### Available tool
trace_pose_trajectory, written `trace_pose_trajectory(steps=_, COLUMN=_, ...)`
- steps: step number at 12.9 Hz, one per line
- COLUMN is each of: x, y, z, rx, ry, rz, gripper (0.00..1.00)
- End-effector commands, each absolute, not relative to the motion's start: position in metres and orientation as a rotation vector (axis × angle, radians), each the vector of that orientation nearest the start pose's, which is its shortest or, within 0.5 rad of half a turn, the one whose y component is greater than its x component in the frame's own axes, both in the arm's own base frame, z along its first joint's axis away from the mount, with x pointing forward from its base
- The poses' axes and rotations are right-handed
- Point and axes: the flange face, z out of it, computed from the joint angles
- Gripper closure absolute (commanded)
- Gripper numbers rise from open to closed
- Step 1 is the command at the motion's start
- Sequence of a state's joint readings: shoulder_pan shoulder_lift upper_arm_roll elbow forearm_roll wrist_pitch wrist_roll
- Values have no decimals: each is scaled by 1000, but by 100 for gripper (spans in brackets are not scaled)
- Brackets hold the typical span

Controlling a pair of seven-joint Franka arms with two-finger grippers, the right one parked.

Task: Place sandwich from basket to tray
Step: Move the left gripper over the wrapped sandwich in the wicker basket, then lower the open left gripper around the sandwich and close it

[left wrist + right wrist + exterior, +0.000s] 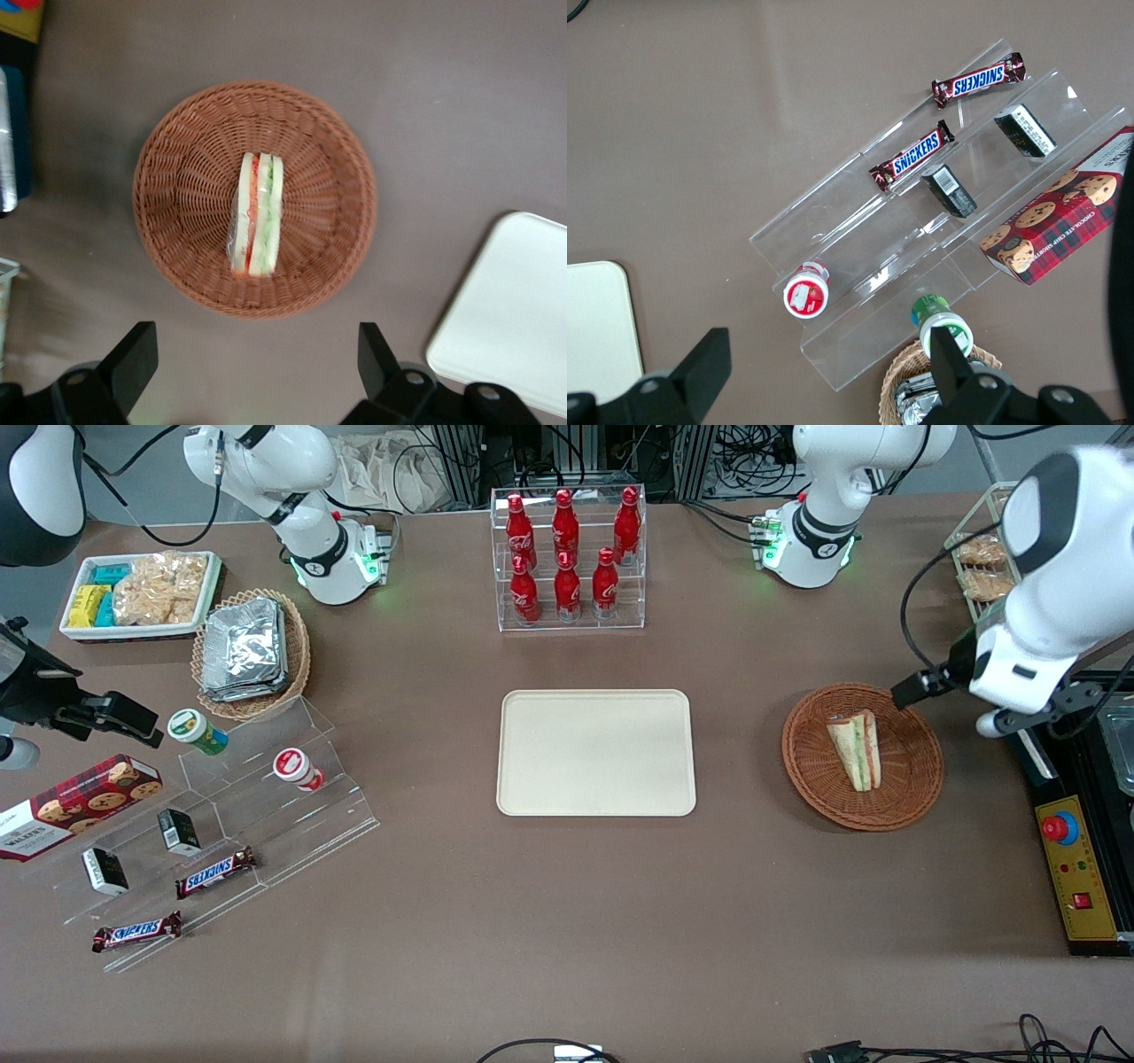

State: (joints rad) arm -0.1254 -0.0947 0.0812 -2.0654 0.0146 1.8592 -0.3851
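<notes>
My left gripper is to grab the sandwich by its wrapped end (867,780) next. Then it should put it from the basket onto the cream tray (595,753).
The sandwich (856,749), a pale wedge with green and red-orange stripes in clear wrap, lies in the middle of the round brown wicker basket (802,766). My left gripper (914,688) hangs high over the basket's rim on the side toward the working arm's end, open and holding nothing. In the left wrist view the sandwich (257,226) rests in the basket (177,177), well apart from the gripper (255,363), whose fingers (133,361) stand wide. The cream tray (595,753) lies bare at the table's centre, beside the basket; its corner (514,310) shows too.
A clear rack of red cola bottles (567,558) stands farther from the front camera than the tray. A control box with a red button (1072,868) sits at the working arm's end. An oval basket of foil packets (251,651) and acrylic snack steps (230,815) lie toward the parked arm's end.
</notes>
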Motion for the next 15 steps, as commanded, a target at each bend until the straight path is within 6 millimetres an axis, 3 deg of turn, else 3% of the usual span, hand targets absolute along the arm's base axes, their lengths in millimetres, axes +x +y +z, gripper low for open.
trace_pose_trajectory(steps=1, x=491, y=-22, z=402, rx=-3072, ry=-519, rz=144, gripper=0)
trace_pose_trajectory(steps=4, x=482, y=-22, z=342, rx=-3058, ry=-495, rz=182, gripper=0)
trace_pose_trajectory(steps=9, x=483, y=-18, z=278, rx=-3063, ry=-419, rz=153, gripper=0)
trace_pose_trajectory(steps=12, x=485, y=-10, z=254, rx=-3064, ry=-407, rz=143, gripper=0)
trace_pose_trajectory(steps=15, x=484, y=-8, z=249, rx=-3060, ry=-411, rz=155, gripper=3)
